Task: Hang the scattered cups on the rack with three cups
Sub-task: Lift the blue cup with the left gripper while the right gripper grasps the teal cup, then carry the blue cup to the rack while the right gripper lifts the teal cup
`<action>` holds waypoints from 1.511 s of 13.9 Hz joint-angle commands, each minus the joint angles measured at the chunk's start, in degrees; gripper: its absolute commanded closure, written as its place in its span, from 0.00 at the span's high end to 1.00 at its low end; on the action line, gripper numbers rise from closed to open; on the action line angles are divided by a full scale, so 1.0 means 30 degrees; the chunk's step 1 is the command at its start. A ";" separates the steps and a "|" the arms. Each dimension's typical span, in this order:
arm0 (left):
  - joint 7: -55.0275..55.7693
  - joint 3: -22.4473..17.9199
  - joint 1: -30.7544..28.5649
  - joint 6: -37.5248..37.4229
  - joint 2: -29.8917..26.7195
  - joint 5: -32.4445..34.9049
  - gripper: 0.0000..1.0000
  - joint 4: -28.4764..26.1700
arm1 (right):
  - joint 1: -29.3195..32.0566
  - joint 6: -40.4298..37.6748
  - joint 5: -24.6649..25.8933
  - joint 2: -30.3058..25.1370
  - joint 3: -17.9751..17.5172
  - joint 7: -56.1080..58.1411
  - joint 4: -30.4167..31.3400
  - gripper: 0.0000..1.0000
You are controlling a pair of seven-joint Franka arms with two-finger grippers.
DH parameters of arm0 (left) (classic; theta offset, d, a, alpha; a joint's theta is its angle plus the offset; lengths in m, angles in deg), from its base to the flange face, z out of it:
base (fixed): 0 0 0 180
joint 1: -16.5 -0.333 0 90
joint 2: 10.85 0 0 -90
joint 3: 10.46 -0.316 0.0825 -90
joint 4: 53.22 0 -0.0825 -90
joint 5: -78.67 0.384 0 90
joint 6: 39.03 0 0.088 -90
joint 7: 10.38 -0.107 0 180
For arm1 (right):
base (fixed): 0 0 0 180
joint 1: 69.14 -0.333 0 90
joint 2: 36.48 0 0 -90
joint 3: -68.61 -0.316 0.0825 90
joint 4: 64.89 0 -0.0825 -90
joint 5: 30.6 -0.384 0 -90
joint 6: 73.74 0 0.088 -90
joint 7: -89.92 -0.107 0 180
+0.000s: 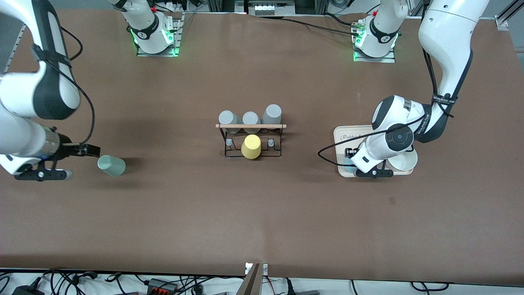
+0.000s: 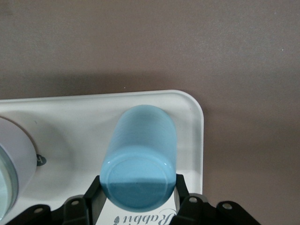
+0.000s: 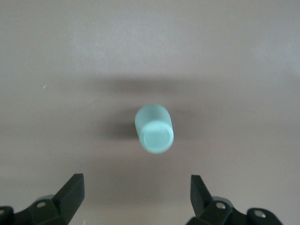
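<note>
Next, my right gripper takes hold of the mint green cup by its base end [image 1: 104, 162]. This leaves the mint green cup's opening free to slide onto the rack's peg [image 1: 229, 142].
The light blue cup [image 2: 140, 150] stands upside down on the beige tray [image 2: 183, 103]. My left gripper [image 2: 138, 194] is shut on its base end, a finger against each side. In the front view the left gripper [image 1: 350, 159] hangs low over the tray [image 1: 342, 135] and hides most of the blue cup [image 1: 348, 166]. The mint green cup [image 1: 111, 165] stands upside down on the table toward the right arm's end. My right gripper [image 1: 84, 162] is open beside it, not touching it. In the right wrist view the mint cup [image 3: 154, 127] lies ahead of the open right gripper [image 3: 137, 187]. The rack [image 1: 250, 126] stands mid-table.
A yellow tumbler [image 1: 251, 146] sits on the rack's side nearer the front camera. Three grey tumblers [image 1: 251, 119] sit along its side nearer the arms' bases. A white bowl [image 1: 403, 160] also sits on the tray, beside the left gripper.
</note>
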 commanded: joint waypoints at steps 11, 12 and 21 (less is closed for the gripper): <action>0.4110 0.2679 0.0379 -0.5476 -0.0372 -0.1707 0.01 0.4961 | 0.1725 0.6967 0.0187 0.1891 -0.0232 0.1534 0.4246 1.00; 0.5192 0.3178 0.0467 -0.5918 -0.0285 -0.1707 0.01 0.5722 | 0.1726 0.6967 0.0187 0.1891 -0.0232 0.1534 0.4363 1.00; 1.3340 0.3330 0.4065 -0.5750 0.0797 -0.5399 0.01 0.9360 | 0.1784 0.6645 0.0187 0.1774 -0.0232 0.2500 0.4481 0.57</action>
